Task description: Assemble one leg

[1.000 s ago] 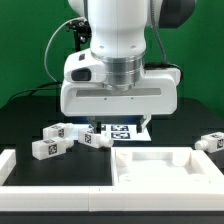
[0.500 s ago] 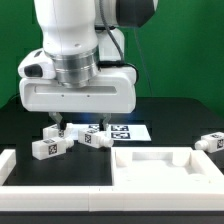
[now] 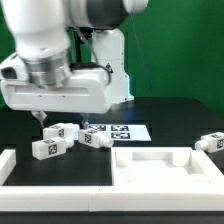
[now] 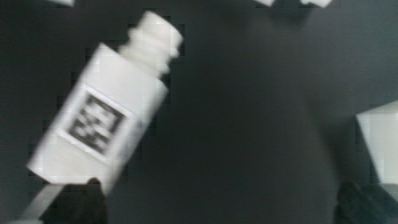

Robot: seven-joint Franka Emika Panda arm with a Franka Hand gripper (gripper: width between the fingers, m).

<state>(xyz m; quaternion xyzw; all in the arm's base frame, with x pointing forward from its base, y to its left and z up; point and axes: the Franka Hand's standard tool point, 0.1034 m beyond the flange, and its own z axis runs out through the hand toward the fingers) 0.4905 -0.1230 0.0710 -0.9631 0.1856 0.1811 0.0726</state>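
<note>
My gripper grabs the leg by its tagged body (image 3: 48,149) (image 4: 98,122) next, since this leaves the ribbed end free to enter the white panel.
Several legs, small white blocks with black-and-white tags, lie on the black table. In the exterior view three are at the left (image 3: 48,148), (image 3: 61,131), (image 3: 95,138) and one is at the far right (image 3: 210,143). My gripper (image 3: 40,117) hangs above the left group, just over the table, with nothing in it. In the wrist view one leg (image 4: 103,110) lies slanted with its ribbed end away from the fingers. My gripper (image 4: 217,208) is open, and one dark fingertip (image 4: 75,205) sits by the leg's blunt end.
The large flat white panel with a raised rim (image 3: 150,172) lies at the front. The marker board (image 3: 128,131) lies behind the legs. A white rim piece (image 3: 8,160) is at the front left. A white edge of another part (image 4: 377,125) shows in the wrist view.
The arm has swung steadily toward the exterior view's left, from over the marker board to over the left group of legs. The legs have not moved.
</note>
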